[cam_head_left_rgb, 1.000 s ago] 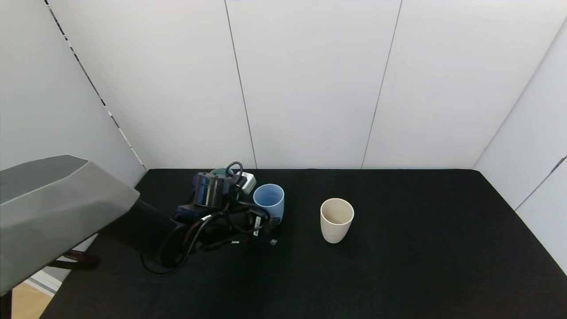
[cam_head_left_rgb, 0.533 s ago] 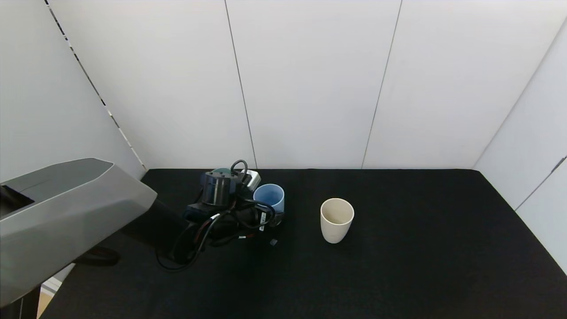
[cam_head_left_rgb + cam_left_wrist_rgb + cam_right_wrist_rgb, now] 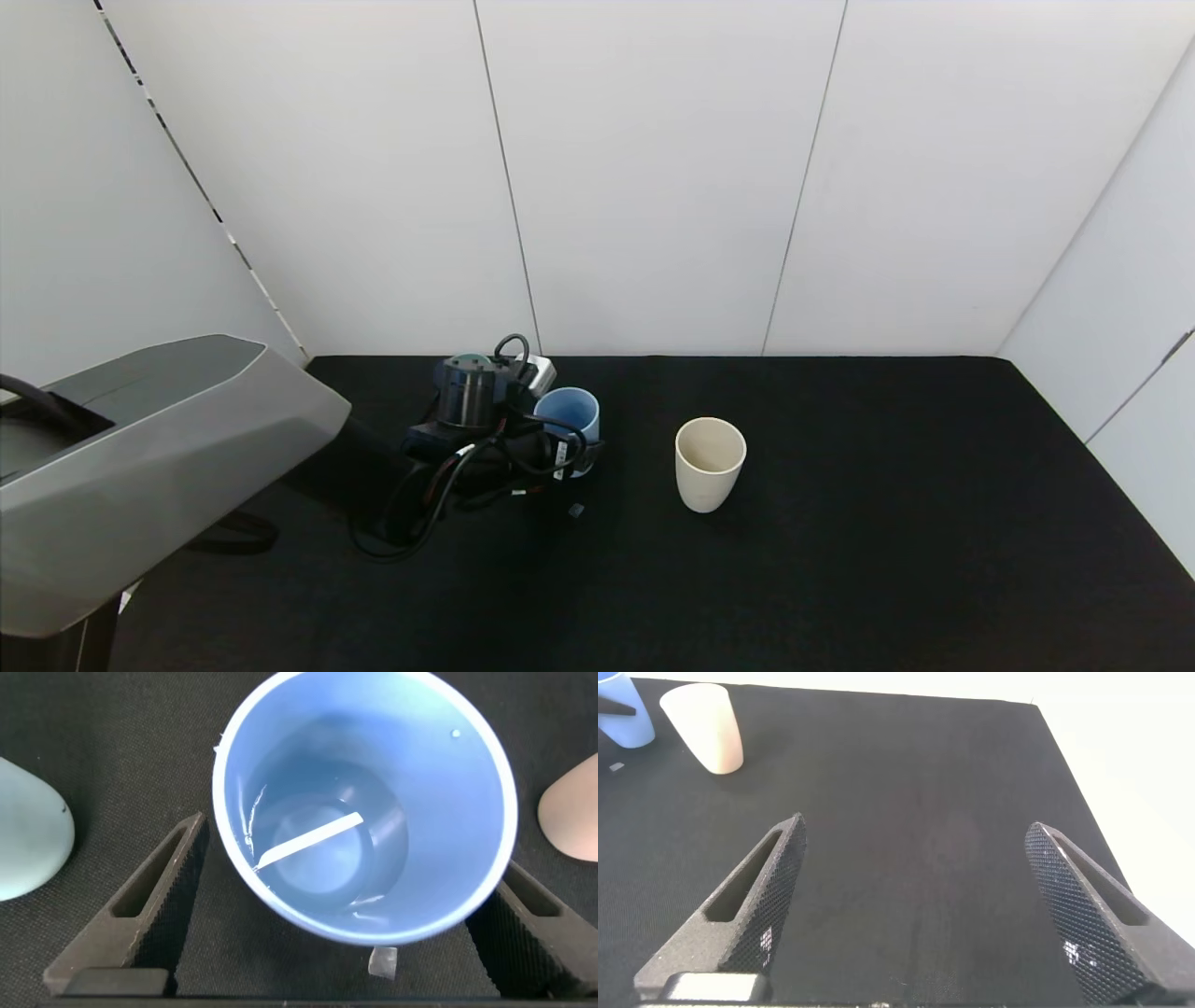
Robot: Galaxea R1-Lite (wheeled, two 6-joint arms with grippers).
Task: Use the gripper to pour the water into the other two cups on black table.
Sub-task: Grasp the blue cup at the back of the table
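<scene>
My left gripper should close on the blue cup now, because its fingers are on either side of the blue cup.
A light blue cup (image 3: 569, 417) stands on the black table (image 3: 840, 560); in the left wrist view (image 3: 467, 793) clear water (image 3: 327, 863) shows in its bottom. My left gripper (image 3: 563, 452) is open, and in its wrist view (image 3: 348, 854) the fingers (image 3: 149, 919) stand on either side of the blue cup, not pressing it. The sage green cup (image 3: 466, 359) is mostly hidden behind the arm; its side shows in the left wrist view (image 3: 28, 826). The cream-beige cup (image 3: 709, 462) stands upright to the right. My right gripper (image 3: 915, 896) is open and empty over bare table.
A small clear scrap (image 3: 576, 510) lies on the table just in front of the blue cup. White wall panels (image 3: 653, 187) close off the table at the back and sides. The right wrist view shows the cream cup (image 3: 705, 728) far off.
My left arm has moved forward and to the right, bringing its gripper up around the blue cup. The cups have not moved.
</scene>
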